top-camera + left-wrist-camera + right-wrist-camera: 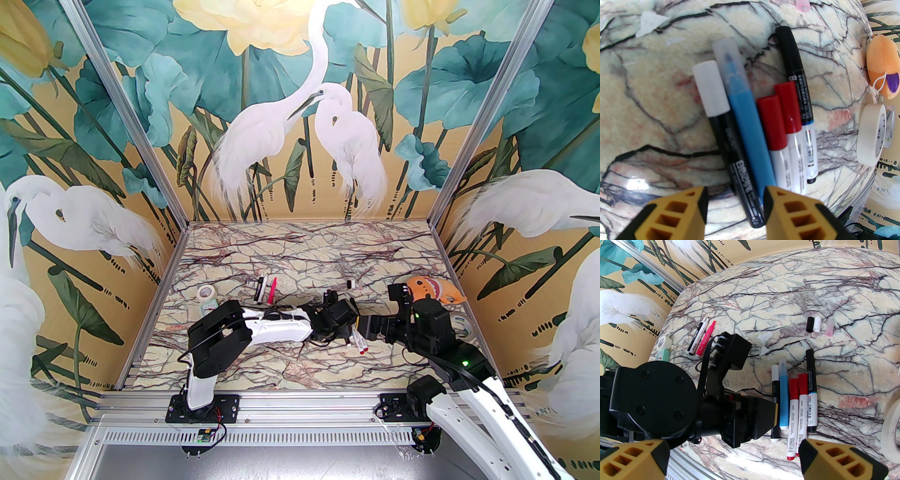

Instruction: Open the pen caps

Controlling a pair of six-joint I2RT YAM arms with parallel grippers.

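Next, my left gripper will grab the black pen by its black body, leaving the white cap (pixel 711 89) free for my right gripper to open.
Five capped pens (pixel 750 131) lie side by side on the marble table (pixel 300 253). One is black with a white cap (pixel 711 89), one blue with a clear cap (pixel 730 61), two white with red caps (pixel 773 121), and one carries a black cap (pixel 789 49). My left gripper (pixel 735 194) hangs over their tail ends, jaws partly open astride the black pen (pixel 775 404), neither finger touching it. My right gripper (pixel 733 462) stands wide open near the red-capped pens' tails (pixel 794 439). Loose black (pixel 810 324), white (pixel 817 324) and pink (pixel 829 327) caps lie farther back. Uncapped pens (pixel 700 338) lie at far left.
A roll of masking tape (pixel 869 136) stands right of the pens, with an orange plush toy (pixel 433 288) beyond it. A small tape roll (pixel 662 343) sits by the left wall. White torn scraps (pixel 764 338) lie mid-table. The left arm's wrist (pixel 731 404) crowds the pens' left side.
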